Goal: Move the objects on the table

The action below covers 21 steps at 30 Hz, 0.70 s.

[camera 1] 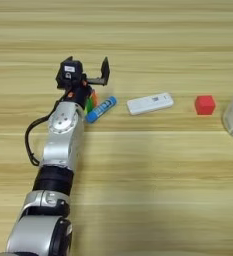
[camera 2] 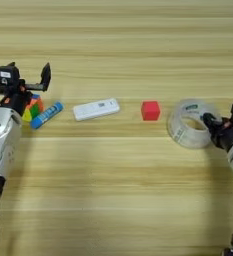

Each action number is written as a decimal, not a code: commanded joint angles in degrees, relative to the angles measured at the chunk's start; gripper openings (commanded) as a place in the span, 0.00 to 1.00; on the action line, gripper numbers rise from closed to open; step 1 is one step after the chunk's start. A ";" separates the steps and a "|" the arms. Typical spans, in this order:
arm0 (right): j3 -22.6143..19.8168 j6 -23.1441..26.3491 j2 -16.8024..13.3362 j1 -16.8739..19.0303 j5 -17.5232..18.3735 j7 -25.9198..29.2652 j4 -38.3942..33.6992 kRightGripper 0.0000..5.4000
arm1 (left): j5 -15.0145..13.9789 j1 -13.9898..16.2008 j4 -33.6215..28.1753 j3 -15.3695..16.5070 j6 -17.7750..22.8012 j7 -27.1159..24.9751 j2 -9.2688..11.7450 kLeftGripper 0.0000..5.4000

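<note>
The clear tape roll's lower edge is on the tabletop beside the red cube (camera 2: 150,110), so it is time to open my right gripper now.
My left gripper (camera 1: 86,74) stands open at the far left, its fingers spread just beyond the multicoloured puzzle cube (camera 2: 34,107), which my wrist partly hides. Beside the cube lies a blue glue stick (camera 1: 101,108), slanted. A flat white stick (camera 1: 149,103) lies mid-table, with a small red cube (camera 2: 150,110) to its right. Further right, the clear tape roll (camera 2: 189,124) has one black finger of my right gripper (camera 2: 214,125) inside its ring, and the gripper is shut on its wall.
The wooden table (camera 2: 116,200) fills both views. My left forearm (camera 1: 60,150) stretches from the near left edge up to the cube. The right arm enters at the right edge.
</note>
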 commanded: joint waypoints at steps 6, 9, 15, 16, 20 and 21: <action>1.40 -2.00 0.00 -2.11 0.34 0.25 0.95 0.35 | 0.24 0.49 -0.71 -0.32 0.81 0.00 0.13 1.00; 1.38 -1.91 -0.01 -2.09 0.68 0.15 0.58 0.42 | 0.27 0.54 -0.79 -0.34 0.93 -0.02 0.14 1.00; 1.62 -2.41 0.18 -1.60 1.16 0.05 -2.06 0.57 | 0.27 0.54 -0.73 -0.36 1.00 -0.09 0.15 1.00; 1.63 -2.47 0.24 -1.48 1.14 -0.08 -2.54 0.58 | 0.28 0.54 -0.74 -0.37 0.99 -0.08 0.14 1.00; 1.65 -2.59 0.30 -1.38 1.12 -0.09 -2.89 0.67 | 0.32 0.54 -0.72 -0.42 0.96 -0.07 0.11 1.00; 1.65 -2.57 0.31 -1.37 1.11 -0.09 -2.88 0.69 | 0.33 0.55 -0.74 -0.43 0.97 -0.05 0.10 1.00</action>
